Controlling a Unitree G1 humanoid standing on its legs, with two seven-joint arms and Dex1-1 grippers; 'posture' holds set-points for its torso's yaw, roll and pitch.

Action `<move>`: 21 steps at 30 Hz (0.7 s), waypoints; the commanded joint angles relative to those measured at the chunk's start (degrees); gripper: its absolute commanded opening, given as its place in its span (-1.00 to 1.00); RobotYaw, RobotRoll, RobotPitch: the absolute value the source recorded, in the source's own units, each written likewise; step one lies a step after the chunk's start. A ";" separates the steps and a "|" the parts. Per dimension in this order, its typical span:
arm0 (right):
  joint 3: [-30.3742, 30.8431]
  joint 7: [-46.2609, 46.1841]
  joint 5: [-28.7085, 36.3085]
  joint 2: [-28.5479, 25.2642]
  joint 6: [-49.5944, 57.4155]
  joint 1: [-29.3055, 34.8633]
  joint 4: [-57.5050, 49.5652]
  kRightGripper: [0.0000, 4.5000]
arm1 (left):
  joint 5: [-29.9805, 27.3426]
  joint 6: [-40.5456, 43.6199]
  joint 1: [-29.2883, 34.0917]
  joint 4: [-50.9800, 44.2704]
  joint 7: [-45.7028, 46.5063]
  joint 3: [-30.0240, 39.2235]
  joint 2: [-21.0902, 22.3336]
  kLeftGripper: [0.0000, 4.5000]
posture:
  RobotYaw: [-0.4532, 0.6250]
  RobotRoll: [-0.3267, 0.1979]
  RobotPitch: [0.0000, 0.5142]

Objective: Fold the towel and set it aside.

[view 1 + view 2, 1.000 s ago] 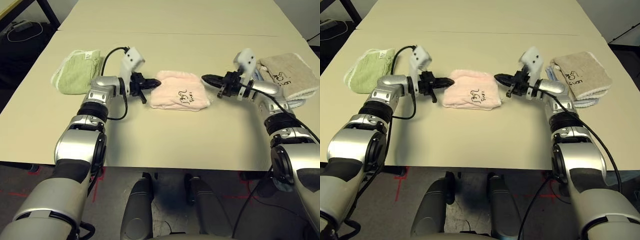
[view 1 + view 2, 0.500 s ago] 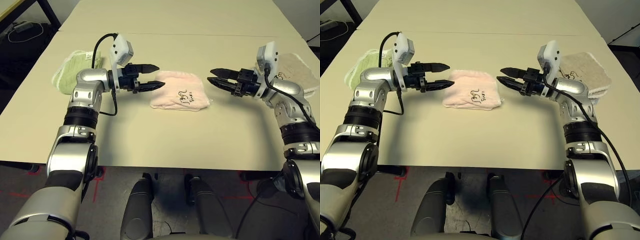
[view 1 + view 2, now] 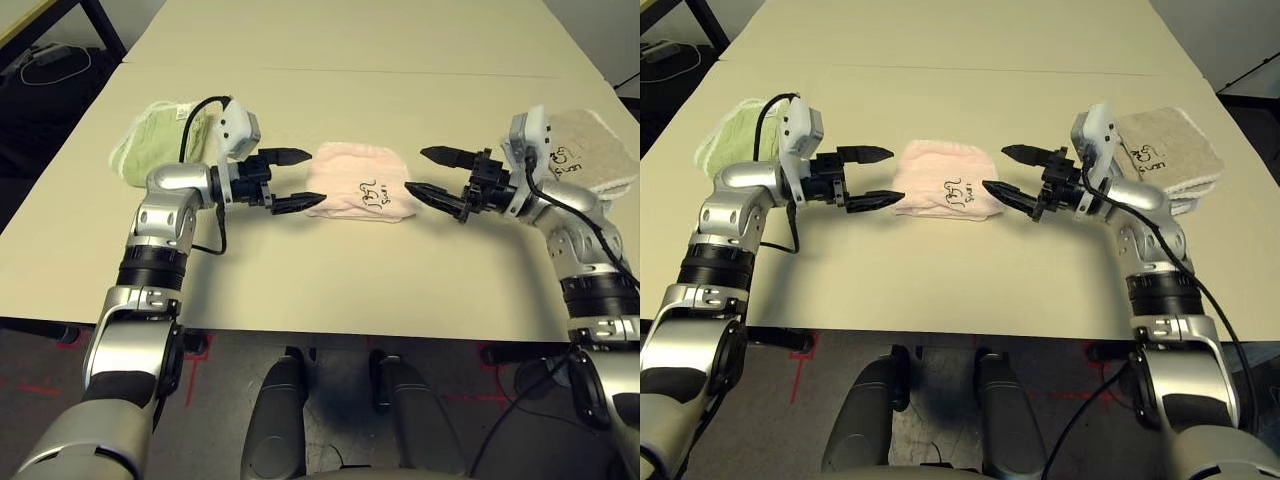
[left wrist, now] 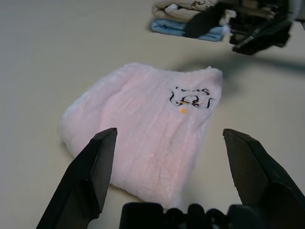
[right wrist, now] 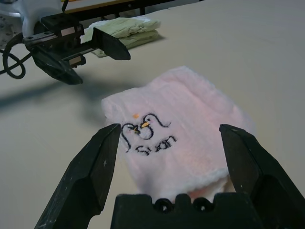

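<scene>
I will next use my left gripper to pinch the towel by its thick folded edge [image 4: 128,188], which stands up from the table while the pad's broad top [image 4: 147,126] lies flat.
The towel [image 3: 358,193] is pale pink and lies folded into a small flat pad at the middle of the table, its dark embroidered mark facing up [image 4: 190,99]. My left gripper [image 3: 313,178] hovers at the towel's left edge, open, with nothing between its fingers. My right gripper [image 3: 415,170] faces it from the towel's right edge, also open and empty. In each wrist view the towel [image 5: 176,129] lies just beyond that gripper's spread fingers, and the other gripper shows behind it.
A folded light green towel [image 3: 160,140] lies at the left, behind my left arm. At the right a beige towel [image 3: 590,150] tops a stack that includes a light blue one [image 4: 186,26]. A seam crosses the table behind the towels [image 3: 330,70].
Both grippers were shut a second ago and now stand wide open. Both have pulled slightly back from the pink towel's edges and turned to point at it. The towel has not moved.
</scene>
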 commanded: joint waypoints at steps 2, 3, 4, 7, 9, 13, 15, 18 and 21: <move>-0.59 -2.23 1.42 -0.38 1.63 1.77 -4.42 0.99 | -2.62 9.29 1.29 -1.89 6.82 1.70 -1.25 1.00 | -0.07 0.25 -0.33; -0.68 -2.51 1.62 -0.53 1.90 1.97 -4.90 0.99 | -2.82 10.98 1.36 -1.63 8.25 1.91 -1.45 1.00 | -0.07 0.25 -0.33; -0.79 -2.70 1.85 -0.75 2.10 2.18 -5.29 0.99 | -3.02 12.00 1.49 -1.45 9.26 2.05 -1.57 1.00 | -0.08 0.25 -0.33; -1.05 -2.21 2.22 -1.89 1.55 3.01 -5.94 0.99 | -3.97 14.13 2.02 -1.30 10.82 2.23 -1.56 1.00 | -0.08 0.25 -0.32; -0.61 -0.80 1.93 -3.33 0.71 3.92 -6.24 0.99 | -3.21 12.14 2.54 -1.04 9.91 1.02 -0.69 1.00 | -0.08 0.25 -0.32; -0.22 1.30 1.21 -6.34 -0.92 5.47 -6.28 0.99 | -0.26 5.38 3.23 0.67 5.77 -2.66 1.67 1.00 | -0.09 0.25 -0.31; -0.21 1.69 1.21 -7.25 -1.29 5.65 -6.17 0.99 | 1.10 2.99 3.23 1.96 4.28 -4.40 2.55 1.00 | -0.09 0.25 -0.31; -0.07 1.87 1.06 -7.97 -1.92 5.54 -6.02 0.99 | -0.57 7.15 2.39 3.95 4.53 -3.86 1.70 1.00 | -0.10 0.25 -0.30; -0.05 1.48 1.22 -7.91 -1.76 5.37 -6.42 0.99 | -4.18 16.04 0.55 5.07 6.27 -1.54 0.17 1.00 | -0.12 0.25 -0.30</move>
